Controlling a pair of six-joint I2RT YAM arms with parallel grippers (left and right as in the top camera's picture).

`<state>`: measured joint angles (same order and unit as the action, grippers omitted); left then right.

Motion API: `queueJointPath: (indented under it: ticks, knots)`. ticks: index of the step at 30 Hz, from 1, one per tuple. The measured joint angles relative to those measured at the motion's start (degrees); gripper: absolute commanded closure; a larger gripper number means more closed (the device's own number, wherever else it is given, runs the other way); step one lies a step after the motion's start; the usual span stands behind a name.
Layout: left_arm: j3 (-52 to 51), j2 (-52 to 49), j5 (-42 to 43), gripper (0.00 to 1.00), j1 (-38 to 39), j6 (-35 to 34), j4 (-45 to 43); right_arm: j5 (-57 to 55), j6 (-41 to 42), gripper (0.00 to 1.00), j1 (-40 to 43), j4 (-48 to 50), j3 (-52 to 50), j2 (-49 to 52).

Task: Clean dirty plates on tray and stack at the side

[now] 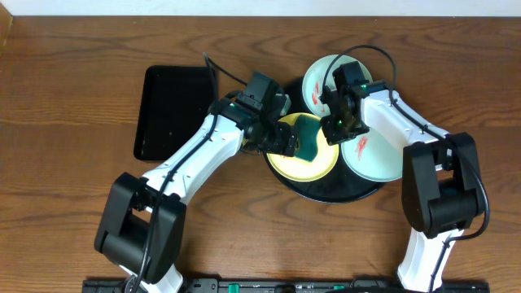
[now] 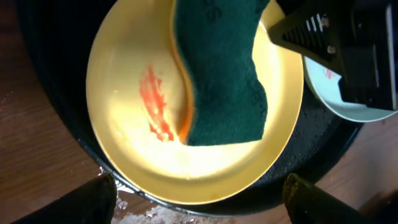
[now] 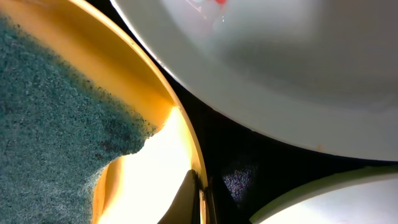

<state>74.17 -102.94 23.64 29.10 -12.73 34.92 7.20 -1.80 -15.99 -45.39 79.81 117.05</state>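
Observation:
My left gripper should next grab the dark green sponge across its near end [image 1: 307, 152] [image 2: 226, 122], so the lettered end stays free to wipe the plates clean.
The pale yellow plate [image 1: 303, 165] lies on the round black tray [image 1: 342, 189] with a red smear [image 2: 155, 106] on it. A dark green sponge [image 1: 309, 138] lies loose on the plate, also in the left wrist view [image 2: 221, 68]. My left gripper [image 1: 282, 137] is open and empty, its fingers [image 2: 199, 205] spread over the plate's near rim. My right gripper [image 1: 336, 122] is shut on the yellow plate's rim [image 3: 200, 198]. Two mint-green plates with red smears sit on the tray, one at the back [image 1: 320, 75] and one at the right [image 1: 376, 159].
A smaller rectangular black tray [image 1: 171, 110] lies on the wooden table to the left. Wet patches [image 2: 134, 202] show on the wood by the round tray's rim. Both arms crowd over the middle of the round tray.

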Motion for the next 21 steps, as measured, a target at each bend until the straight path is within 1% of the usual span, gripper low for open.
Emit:
queueJointPath:
  ticks: [6,10,11,12,15,21]
  knots:
    - [0.28,-0.02,-0.13,0.14,0.7,1.42,-5.05,0.26,-1.4,0.99,-0.07,0.0,0.0,0.0]
    - [0.44,-0.26,-0.7,0.15,2.64,1.9,-7.52,0.15,-2.01,0.99,-0.48,0.02,0.0,0.0]
    - [0.59,-0.59,-1.57,0.19,3.39,1.99,-8.04,0.37,-2.19,0.99,-0.74,0.0,0.0,0.0]
    - [0.76,-1.01,-2.78,0.2,4.07,1.84,-8.28,0.66,-2.25,0.99,-1.11,0.0,0.0,0.0]
    - [0.9,-3.04,-7.39,0.2,5.9,1.75,-8.39,1.44,-2.6,0.99,-2.01,-0.09,0.0,0.02]
    - [0.9,-6.1,-11.8,0.21,5.9,0.37,-8.72,1.75,-2.86,0.99,-2.29,-0.11,0.0,0.07]
